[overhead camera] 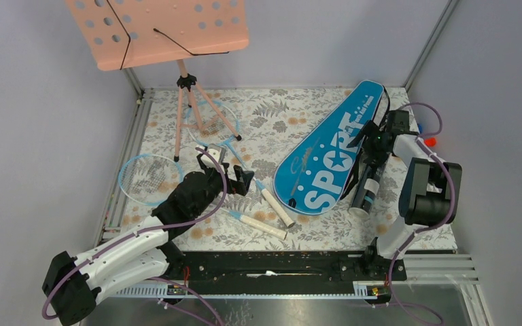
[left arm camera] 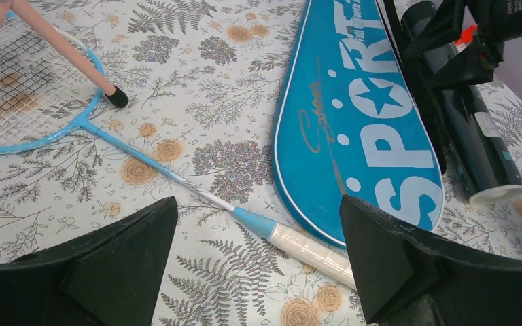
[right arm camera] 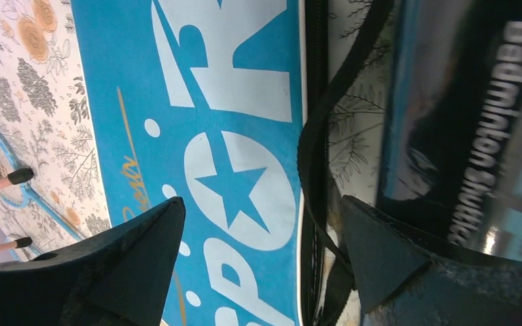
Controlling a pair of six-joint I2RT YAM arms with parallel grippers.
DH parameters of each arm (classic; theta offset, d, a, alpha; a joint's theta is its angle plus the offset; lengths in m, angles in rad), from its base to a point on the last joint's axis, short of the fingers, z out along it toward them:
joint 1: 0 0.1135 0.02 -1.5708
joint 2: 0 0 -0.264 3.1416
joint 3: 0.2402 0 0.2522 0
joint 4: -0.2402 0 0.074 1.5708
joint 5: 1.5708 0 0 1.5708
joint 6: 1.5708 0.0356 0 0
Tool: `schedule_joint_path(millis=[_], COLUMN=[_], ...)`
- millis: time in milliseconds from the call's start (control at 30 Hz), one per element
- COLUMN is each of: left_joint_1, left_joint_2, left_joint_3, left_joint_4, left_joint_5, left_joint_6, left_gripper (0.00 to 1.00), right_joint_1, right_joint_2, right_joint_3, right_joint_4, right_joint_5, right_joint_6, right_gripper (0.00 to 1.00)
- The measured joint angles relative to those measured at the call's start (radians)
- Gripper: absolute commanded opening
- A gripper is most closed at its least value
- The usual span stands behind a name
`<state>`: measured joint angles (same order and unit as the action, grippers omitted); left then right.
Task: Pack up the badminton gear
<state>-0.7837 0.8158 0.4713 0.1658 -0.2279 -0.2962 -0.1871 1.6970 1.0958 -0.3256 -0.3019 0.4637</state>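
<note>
I should next use my right gripper to grab the blue bag by its edge and black strap beside the tube, and turn it for my left gripper to take.
The blue "SPORT" bag lies flat at centre right, also seen from the left wrist as bag and from the right wrist as bag. A dark tube lies along its right edge. Two light-blue rackets lie left of the bag: one head is near the left rail, the other head is under the tripod. Their cream handles point toward the bag. My left gripper hovers open over a racket shaft, its handle below the fingers. My right gripper hangs open over the bag's edge and black strap, holding nothing.
A pink perforated music stand on a tripod stands at the back left, one leg tip resting by a racket head. Metal rails border the flowered mat. A small orange item sits by the right wall.
</note>
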Motion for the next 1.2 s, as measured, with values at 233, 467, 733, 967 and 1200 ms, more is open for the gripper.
schedule_joint_path(millis=[233,467,733,967,1200], left_joint_1=[0.0,0.0,0.001,0.001,0.001], left_joint_2=[0.006,0.011,0.013,0.005,-0.037], left_joint_3=[0.005,0.005,0.005,0.02,0.054], left_joint_4=[-0.002,-0.003,-0.006,-0.012,-0.037], left_joint_5=[-0.001,-0.006,-0.009,0.003,0.037], left_joint_6=[0.0,0.0,0.0,0.0,0.0], left_gripper=[0.99,0.99,0.99,0.99,0.99], right_joint_1=[0.039,0.057,0.076,0.154,0.407], right_joint_2=[0.104,0.145,0.132,-0.068,-0.367], right_joint_3=[0.012,0.031,0.052,0.194,0.309], right_joint_4=[0.042,0.06,0.056,-0.061,-0.261], right_joint_5=[0.032,0.048,0.024,-0.042,-0.124], right_joint_6=[0.071,0.104,0.058,-0.219,-0.866], right_gripper=[0.8,0.17,0.0,0.0,0.0])
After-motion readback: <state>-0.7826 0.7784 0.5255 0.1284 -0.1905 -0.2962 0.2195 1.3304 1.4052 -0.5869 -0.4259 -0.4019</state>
